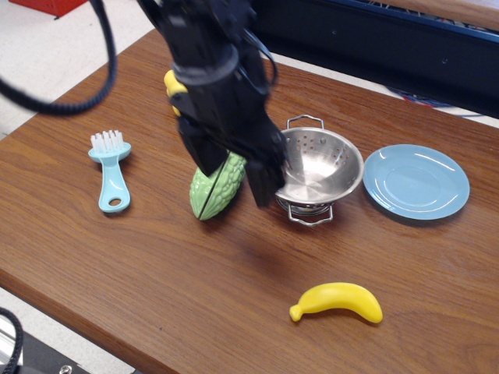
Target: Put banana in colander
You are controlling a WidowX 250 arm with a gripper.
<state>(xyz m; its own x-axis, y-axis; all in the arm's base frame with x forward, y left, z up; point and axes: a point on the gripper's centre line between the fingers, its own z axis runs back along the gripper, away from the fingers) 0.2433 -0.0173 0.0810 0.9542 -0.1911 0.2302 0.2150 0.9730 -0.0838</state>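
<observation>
The yellow banana needs to go in the colander, so my gripper should next pick the banana up by its curved middle.
The yellow banana lies on the wooden table near the front edge, right of centre. The steel colander stands upright and empty behind it, in the middle of the table. My black gripper hangs open and empty above the table, just left of the colander. Its fingers point down over the green gourd toy and partly hide it. The gripper is well behind and to the left of the banana.
A light-blue plate sits right of the colander. A light-blue brush lies at the left. A yellow toy shows behind the arm. A dark frame runs behind the table's back edge.
</observation>
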